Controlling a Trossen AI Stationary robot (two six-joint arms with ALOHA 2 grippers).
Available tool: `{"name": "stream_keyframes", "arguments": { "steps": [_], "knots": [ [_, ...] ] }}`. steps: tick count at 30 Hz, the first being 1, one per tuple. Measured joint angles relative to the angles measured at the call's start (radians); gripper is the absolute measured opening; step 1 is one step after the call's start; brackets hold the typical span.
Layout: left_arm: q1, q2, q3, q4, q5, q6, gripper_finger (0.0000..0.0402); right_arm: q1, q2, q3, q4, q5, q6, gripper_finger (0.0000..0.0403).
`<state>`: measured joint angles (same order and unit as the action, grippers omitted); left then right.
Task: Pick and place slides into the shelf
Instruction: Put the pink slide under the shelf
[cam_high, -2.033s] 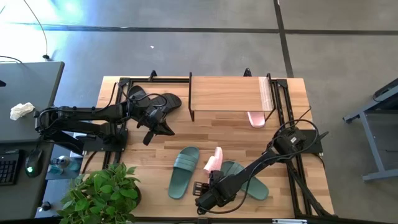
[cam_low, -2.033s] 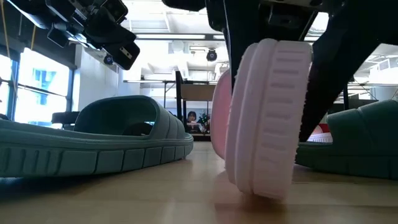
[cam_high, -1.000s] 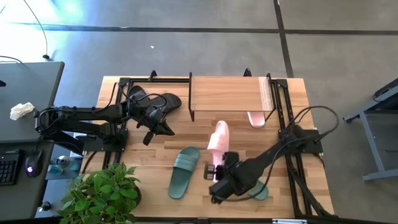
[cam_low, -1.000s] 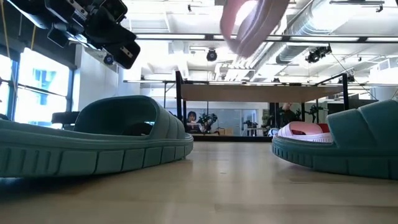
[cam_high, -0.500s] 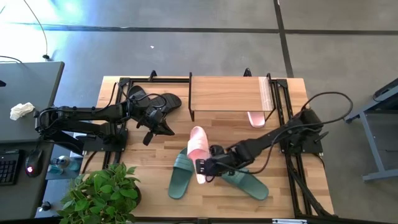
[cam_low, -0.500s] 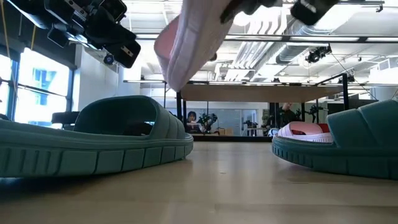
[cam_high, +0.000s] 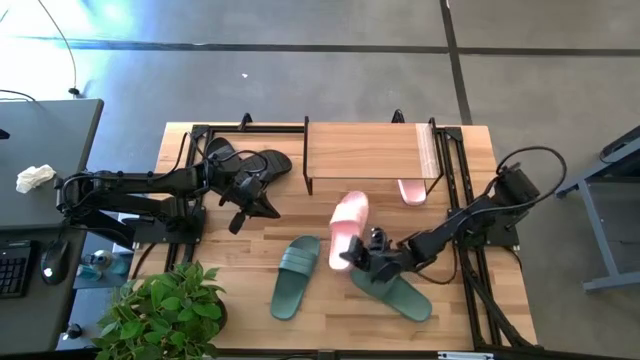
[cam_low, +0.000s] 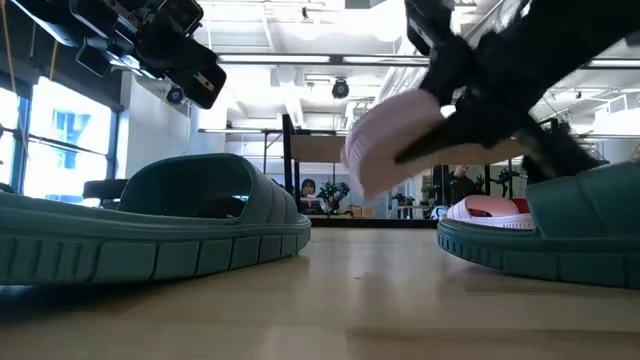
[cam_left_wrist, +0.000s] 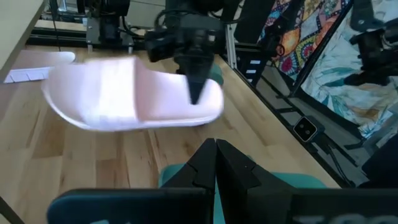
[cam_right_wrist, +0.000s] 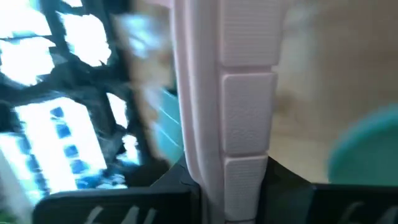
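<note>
In the high view the pink slide (cam_high: 348, 219) hangs short of the shelf (cam_high: 365, 152), so my right gripper needs to move the slide there before releasing it.
My right gripper (cam_high: 368, 252) hangs over the table's middle, shut on a pale pink slide (cam_high: 348, 228), which also shows in the left wrist view (cam_left_wrist: 124, 96). Two dark green slides (cam_high: 297, 275) (cam_high: 397, 293) lie flat on the table near the front, the right one under my right arm. A second pink slide (cam_high: 411, 190) lies under the shelf (cam_high: 365, 152) at the far side. The black slides (cam_high: 268, 160) lie at the far left beside my left gripper (cam_high: 268, 208), which hovers shut and empty. My right gripper pinches the pink slide's sole at one end (cam_left_wrist: 202, 102) between its two fingers, and the sole's ribbed edge (cam_right_wrist: 239, 143) runs out from between them. The fingers slant down from the table's right and near side. The slide is clear of the table, roughly level, reaching toward the shelf.
Black metal frames (cam_high: 190, 190) (cam_high: 455, 190) stand on the table's left and right sides. A potted plant (cam_high: 165, 310) sits at the front left corner. Bare wood lies between the green slides and the shelf.
My right gripper has come up with the pink slide and moved toward the shelf, tipping as it went. The slide swung toward the left, then back toward the middle, and is now higher than at first and flatter, still clear of the table.
</note>
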<state>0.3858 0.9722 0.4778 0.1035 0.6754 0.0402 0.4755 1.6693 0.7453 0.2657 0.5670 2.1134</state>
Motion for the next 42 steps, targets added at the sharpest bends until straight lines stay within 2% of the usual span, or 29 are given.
{"name": "stream_keyframes", "arguments": {
  "steps": [5, 7, 10, 17, 25, 31, 39, 42],
  "knots": [
    [0.0, 0.0, 0.0, -0.001, -0.002, 0.0, 0.0001, -0.065, 0.002, -0.114, 0.142, 0.116, -0.002, 0.0037],
    [0.0, 0.0, 0.0, -0.001, -0.002, 0.0, 0.0001, -0.091, 0.003, -0.148, 0.159, 0.129, 0.004, 0.0037],
    [0.0, 0.0, 0.0, 0.0, -0.002, 0.0, 0.0001, -0.132, 0.005, -0.178, 0.169, 0.085, 0.018, 0.0037],
    [0.0, 0.0, 0.0, 0.0, -0.003, 0.0, 0.0001, -0.222, 0.005, -0.23, 0.319, 0.068, -0.012, 0.0037],
    [0.0, 0.0, 0.0, 0.0, -0.003, 0.002, 0.0001, -0.33, 0.006, -0.24, 0.374, -0.056, 0.018, 0.0037],
    [0.0, 0.0, 0.0, -0.001, -0.003, 0.006, 0.0001, -0.373, 0.005, -0.24, 0.361, -0.052, 0.053, 0.0037],
    [0.0, 0.0, 0.0, -0.001, 0.004, 0.007, 0.0001, -0.356, 0.006, -0.239, 0.263, 0.003, 0.117, 0.0037],
    [0.0, 0.0, 0.0, -0.001, 0.005, 0.007, 0.0001, -0.356, 0.006, -0.251, 0.297, 0.015, 0.125, 0.0037]
  ]
}}
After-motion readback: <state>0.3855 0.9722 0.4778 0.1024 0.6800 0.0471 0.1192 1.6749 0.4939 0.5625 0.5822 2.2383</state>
